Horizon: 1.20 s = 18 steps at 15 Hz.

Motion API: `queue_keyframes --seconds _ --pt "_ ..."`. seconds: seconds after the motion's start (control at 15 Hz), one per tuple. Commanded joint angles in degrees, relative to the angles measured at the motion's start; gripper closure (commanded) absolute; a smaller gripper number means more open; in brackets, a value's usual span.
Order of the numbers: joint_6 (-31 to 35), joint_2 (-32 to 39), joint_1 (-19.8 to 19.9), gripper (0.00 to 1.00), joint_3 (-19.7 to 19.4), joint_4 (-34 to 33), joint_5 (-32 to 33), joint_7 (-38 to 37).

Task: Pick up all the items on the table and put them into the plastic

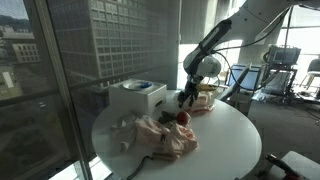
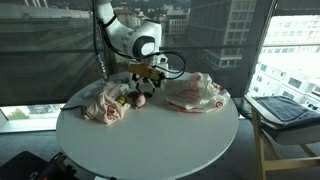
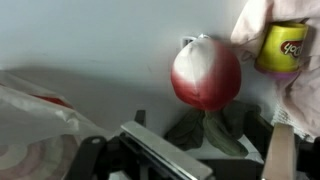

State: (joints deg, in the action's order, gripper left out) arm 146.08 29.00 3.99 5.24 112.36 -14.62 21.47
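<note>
My gripper's fingers end above the red round object, short of its sides, so it is too early to close. My gripper lowers first, then closes on it.
A small dark red round object (image 3: 205,73) with green leaves lies on the white round table (image 2: 150,140), just ahead of my gripper (image 3: 215,150). The gripper (image 2: 143,88) hangs low over it, open, with nothing between its fingers. The red object (image 1: 183,117) lies between the pale pink cloth (image 1: 165,135) and the wrinkly plastic (image 1: 207,97) with red print. In an exterior view the pink cloth (image 2: 108,102) is heaped to one side of the gripper and the plastic (image 2: 197,93) to the other. A whitish cloth (image 1: 120,135) lies beside the pink one.
A white box with a small blue object on top stands at the table's window side. A yellow printed container (image 3: 283,48) rests in the pink cloth's folds. Glass walls run close behind the table, and a chair (image 2: 285,110) stands next to it.
</note>
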Motion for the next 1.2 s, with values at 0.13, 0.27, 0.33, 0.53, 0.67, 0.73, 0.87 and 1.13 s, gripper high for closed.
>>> queue_keyframes --seconds 0.13,0.27,0.33,0.53,0.67,0.73,0.87,1.13 --pt "0.3 1.5 -0.9 0.0 0.9 0.8 5.0 -1.0" --pt "0.1 2.1 -2.0 0.0 0.2 1.3 8.5 -1.7" --pt "0.1 2.6 -2.7 0.0 -0.2 1.2 10.5 -2.2" --pt "0.4 3.5 -3.3 0.25 0.1 0.7 13.7 -2.8" --pt "0.0 3.3 -3.4 0.34 0.5 0.9 14.6 -3.1" --pt "-0.1 3.0 -3.5 0.44 0.7 1.2 14.8 -3.1" --pt "-0.9 2.2 -3.2 0.57 1.1 1.6 14.1 -3.3" --pt "-2.6 0.9 -1.5 0.87 2.1 2.2 11.8 -2.8"
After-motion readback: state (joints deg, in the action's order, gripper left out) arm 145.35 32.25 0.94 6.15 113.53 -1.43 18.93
